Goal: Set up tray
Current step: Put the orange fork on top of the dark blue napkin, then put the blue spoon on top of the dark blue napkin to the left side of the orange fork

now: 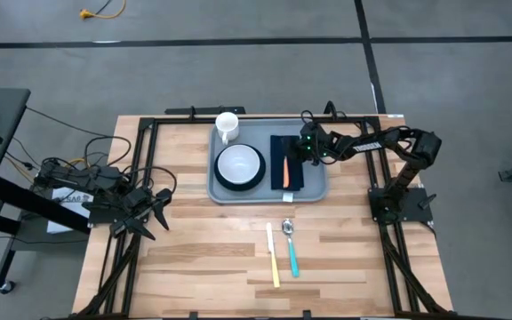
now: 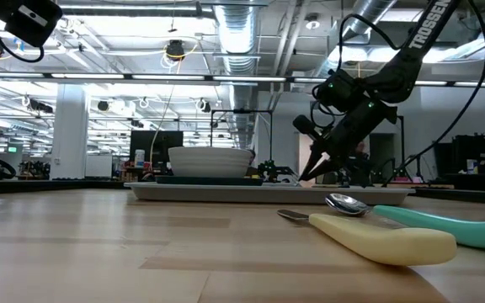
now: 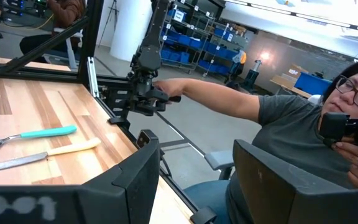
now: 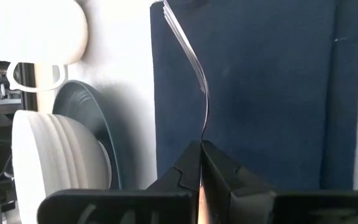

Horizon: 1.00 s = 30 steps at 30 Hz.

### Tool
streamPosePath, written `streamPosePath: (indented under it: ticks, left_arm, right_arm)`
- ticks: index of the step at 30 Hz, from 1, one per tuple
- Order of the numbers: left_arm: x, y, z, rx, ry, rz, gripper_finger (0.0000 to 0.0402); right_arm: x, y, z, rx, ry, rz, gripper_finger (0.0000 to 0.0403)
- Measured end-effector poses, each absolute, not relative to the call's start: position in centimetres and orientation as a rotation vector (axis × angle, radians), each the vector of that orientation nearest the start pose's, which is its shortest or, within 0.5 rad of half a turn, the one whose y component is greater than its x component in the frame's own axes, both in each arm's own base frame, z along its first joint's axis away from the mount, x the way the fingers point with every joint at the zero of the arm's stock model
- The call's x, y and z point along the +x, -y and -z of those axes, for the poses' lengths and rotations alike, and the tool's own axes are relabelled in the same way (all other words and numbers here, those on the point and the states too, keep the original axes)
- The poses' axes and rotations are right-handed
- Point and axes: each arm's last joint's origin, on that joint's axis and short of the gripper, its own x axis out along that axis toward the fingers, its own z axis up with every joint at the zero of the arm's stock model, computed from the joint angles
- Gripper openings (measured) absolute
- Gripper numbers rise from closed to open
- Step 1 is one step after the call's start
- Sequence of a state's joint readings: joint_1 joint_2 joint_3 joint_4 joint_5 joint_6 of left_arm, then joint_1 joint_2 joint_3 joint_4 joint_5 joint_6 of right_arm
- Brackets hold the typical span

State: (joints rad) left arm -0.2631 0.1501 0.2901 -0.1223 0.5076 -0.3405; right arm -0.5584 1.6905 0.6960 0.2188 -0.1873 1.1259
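Note:
I should release the fork with my right gripper, because the fork (image 1: 288, 174) runs low along the napkin (image 1: 293, 140), all inside the napkin's edges, and would settle there if I opened now.
The grey-blue tray (image 1: 254, 135) lies at the table's far middle. It carries a white mug (image 1: 227, 125), a white bowl (image 1: 239, 164) on a dark plate, and a dark blue napkin (image 1: 293, 140). My right gripper (image 1: 301, 157) is low over the napkin and shut on an orange-handled fork (image 1: 288, 174). A yellow-handled knife (image 1: 274, 258) and a teal-handled spoon (image 1: 292, 252) lie flat on the bare wood nearer me. My left gripper (image 1: 154, 207) waits open by the table's left edge. My right gripper (image 4: 201, 144) pinches the fork between its two fingers where the metal neck (image 4: 206, 121) meets the orange handle. The fingers come slanting down from the table's right side. The fork stands on edge, its tines (image 4: 174, 22) reaching over the napkin (image 4: 266, 81) toward the mug. Whether it touches the napkin I cannot tell.
Black frame rails run along the table's left, right and far sides. The right arm's base (image 1: 398, 203) stands at the right edge, cables (image 1: 69, 169) lie by the left arm. A person (image 3: 291, 130) sits beyond the table's edge. Bare wood (image 1: 203, 249) lies left of the cutlery.

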Motion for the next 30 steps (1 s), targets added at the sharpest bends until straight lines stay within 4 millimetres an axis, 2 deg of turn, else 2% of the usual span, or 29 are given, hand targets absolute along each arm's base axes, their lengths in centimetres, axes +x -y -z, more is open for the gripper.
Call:
streamPosePath:
  ticks: [8,19,26,30]
  left_arm:
    - [8.0,3.6,-23.8,-0.321,-0.113,0.766,0.0193]
    - [8.0,3.6,-23.8,-0.321,-0.113,0.766,0.0193]
    - [8.0,3.6,-23.8,-0.321,-0.113,0.766,0.0193]
    - [8.0,3.6,-23.8,-0.322,-0.114,0.766,0.0193]
  right_arm:
    - [26.1,15.7,-12.6,1.334,-0.454,0.743,0.0006]
    - [26.1,15.7,-12.6,1.329,-0.453,0.743,0.0080]
    - [26.0,15.9,-12.8,1.336,-0.448,0.738,0.0087]
    - [25.7,16.1,-13.9,1.328,-0.431,0.680,0.0087]
